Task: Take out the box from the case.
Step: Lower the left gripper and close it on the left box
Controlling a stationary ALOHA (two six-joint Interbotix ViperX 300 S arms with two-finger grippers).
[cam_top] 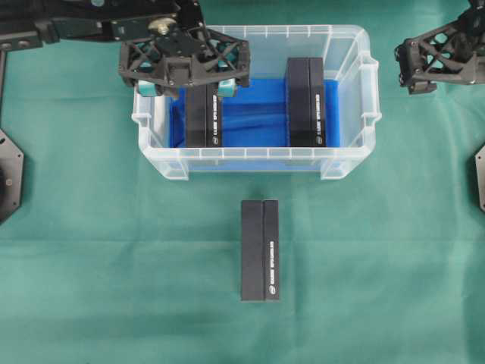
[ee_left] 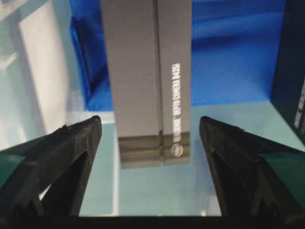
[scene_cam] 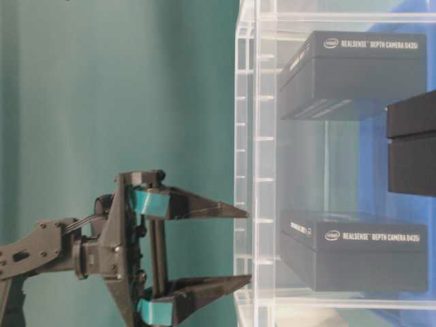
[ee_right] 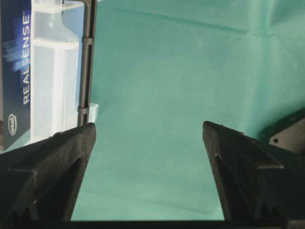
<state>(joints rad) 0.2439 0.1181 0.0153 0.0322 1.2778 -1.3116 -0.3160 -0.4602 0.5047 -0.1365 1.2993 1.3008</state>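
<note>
My left gripper grabs the black box across its narrow width (ee_left: 151,95) next, since the box runs longer than my fingers span end to end (ee_left: 154,152).
The clear case (cam_top: 254,158) with a blue floor holds two black boxes standing on edge, a left box (cam_top: 203,115) and a right box (cam_top: 305,102). My left gripper (cam_top: 187,86) hangs open over the left box's far end, fingertips about level with the case's rim (scene_cam: 255,204) and touching nothing. In the left wrist view that box (ee_left: 143,71) lies below, between the spread jaws of the left gripper (ee_left: 150,121). My right gripper (cam_top: 405,70) is open and empty over the cloth, outside the case's right wall (ee_right: 52,71).
Another black box (cam_top: 260,250) stands on edge on the green cloth in front of the case. The right box (ee_left: 293,71) stands close by on the left gripper's right side. Dark mounts (cam_top: 7,174) sit at the table's left and right edges.
</note>
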